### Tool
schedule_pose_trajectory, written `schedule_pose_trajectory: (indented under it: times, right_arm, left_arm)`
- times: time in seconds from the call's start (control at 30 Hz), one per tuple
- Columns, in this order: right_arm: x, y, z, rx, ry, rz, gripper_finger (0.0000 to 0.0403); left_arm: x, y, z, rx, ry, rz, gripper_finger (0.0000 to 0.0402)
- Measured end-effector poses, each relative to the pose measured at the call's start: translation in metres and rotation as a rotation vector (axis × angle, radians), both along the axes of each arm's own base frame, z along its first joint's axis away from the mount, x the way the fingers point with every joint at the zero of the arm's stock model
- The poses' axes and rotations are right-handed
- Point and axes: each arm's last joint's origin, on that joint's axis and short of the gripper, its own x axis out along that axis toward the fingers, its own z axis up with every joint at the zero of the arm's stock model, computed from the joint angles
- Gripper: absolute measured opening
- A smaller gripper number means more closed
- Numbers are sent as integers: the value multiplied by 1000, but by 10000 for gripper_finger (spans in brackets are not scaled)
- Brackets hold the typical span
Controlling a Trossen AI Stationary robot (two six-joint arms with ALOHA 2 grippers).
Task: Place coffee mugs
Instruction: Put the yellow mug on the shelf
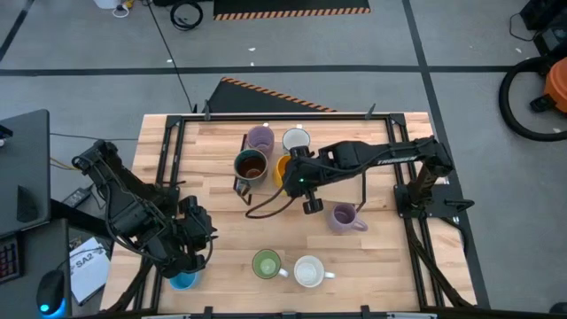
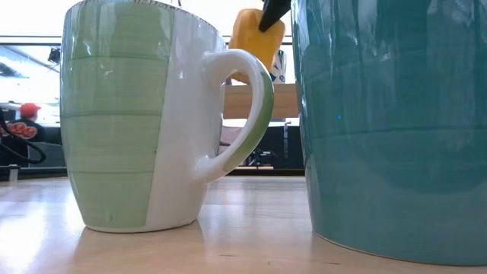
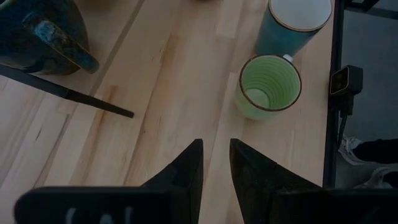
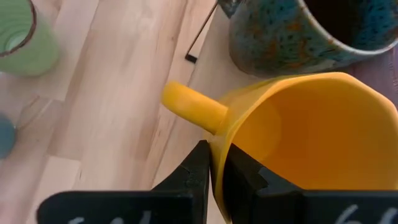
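My right gripper should open now, because the orange mug is low over the wooden shelf (image 4: 205, 81) beside the speckled mug and would stand there.
My right gripper (image 1: 299, 175) is shut on the orange mug (image 1: 280, 168) at the table's far middle, beside a dark speckled mug (image 1: 251, 166). A lavender mug (image 1: 260, 138) and a white mug (image 1: 296, 140) stand behind them. A second lavender mug (image 1: 344, 217) stands alone to the right. Near the front edge are a green mug (image 1: 266, 264) and a mug that is teal outside and white inside (image 1: 308, 271). A blue mug (image 1: 182, 280) shows partly under my left arm. My left gripper (image 3: 216, 162) is open by a narrow gap over bare wood, at front left. My right gripper pinches the orange mug's wall at the rim (image 4: 219, 146), just beside the handle (image 4: 193, 106). One finger (image 4: 245, 177) is inside the mug and the other outside. In the low view the orange mug (image 2: 257, 34) looks raised and tilted, its base hidden.
A thin black metal stand (image 1: 241, 182) is next to the speckled mug (image 4: 292, 31). A black frame (image 1: 166, 151) runs along the table's left, right and far sides. Bare wood lies between the far group and the green mug (image 3: 268, 84) and teal mug (image 3: 298, 22).
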Motion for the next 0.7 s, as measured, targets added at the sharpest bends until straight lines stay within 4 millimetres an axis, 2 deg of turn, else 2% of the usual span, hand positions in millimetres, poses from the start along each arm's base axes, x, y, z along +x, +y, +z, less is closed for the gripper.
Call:
schedule_pose_trajectory:
  times: [0.47,0.7]
  right_arm:
    - [1,-4,-1,43,3,18,42]
    - [1,-6,-1,38,3,7,60]
  left_arm:
    - [0,0,0,13,-2,-16,84]
    - [0,0,0,20,-7,-14,84]
